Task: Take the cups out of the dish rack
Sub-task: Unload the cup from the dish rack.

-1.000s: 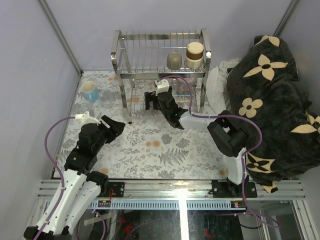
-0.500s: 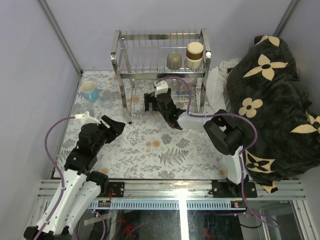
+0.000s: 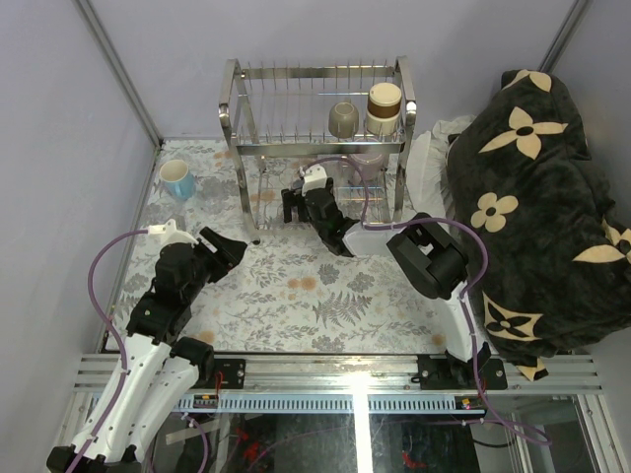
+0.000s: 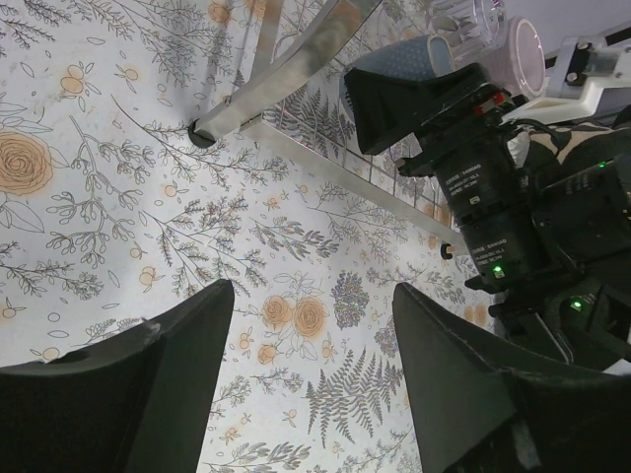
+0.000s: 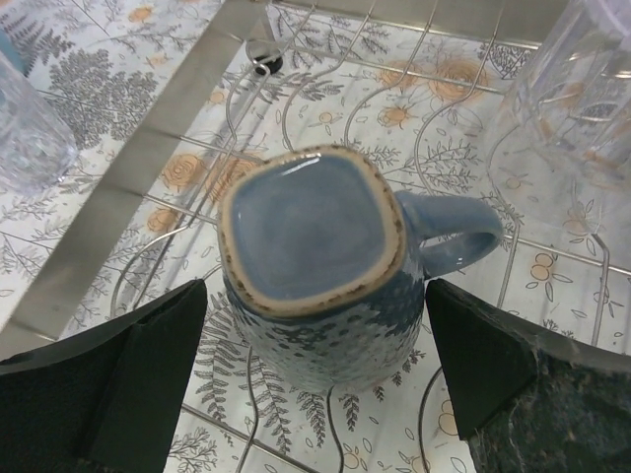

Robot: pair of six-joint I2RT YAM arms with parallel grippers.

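Observation:
The robot's right gripper should next hold the grey-blue cup [image 5: 315,246] by its speckled body [image 5: 330,340] to unload it. The cup's handle and rim then stay free for the left gripper.
The chrome dish rack [image 3: 233,108] stands at the back. An olive-grey mug [image 3: 343,119] and a brown-and-cream cup [image 3: 384,106] sit on its upper tier. My right gripper [image 3: 294,205] reaches into the lower tier. In the right wrist view it [image 5: 314,335] is open, with an upside-down grey-blue cup [image 5: 315,246] between its jaws, both pads apart from the cup. Clear glasses [image 5: 577,108] stand beside it. A light blue mug [image 3: 177,180] stands on the table at the left. My left gripper [image 3: 225,252] is open and empty over the cloth [image 4: 311,296].
A dark flowered blanket [image 3: 537,197] fills the right side. Another clear glass [image 5: 28,128] stands left of the cup. The left wrist view shows the rack's foot [image 4: 202,131], a pale lilac mug [image 4: 527,49] and the right arm [image 4: 493,197]. Purple walls close the back.
My right gripper has moved a little left and farther into the rack's lower tier. The left arm has not moved.

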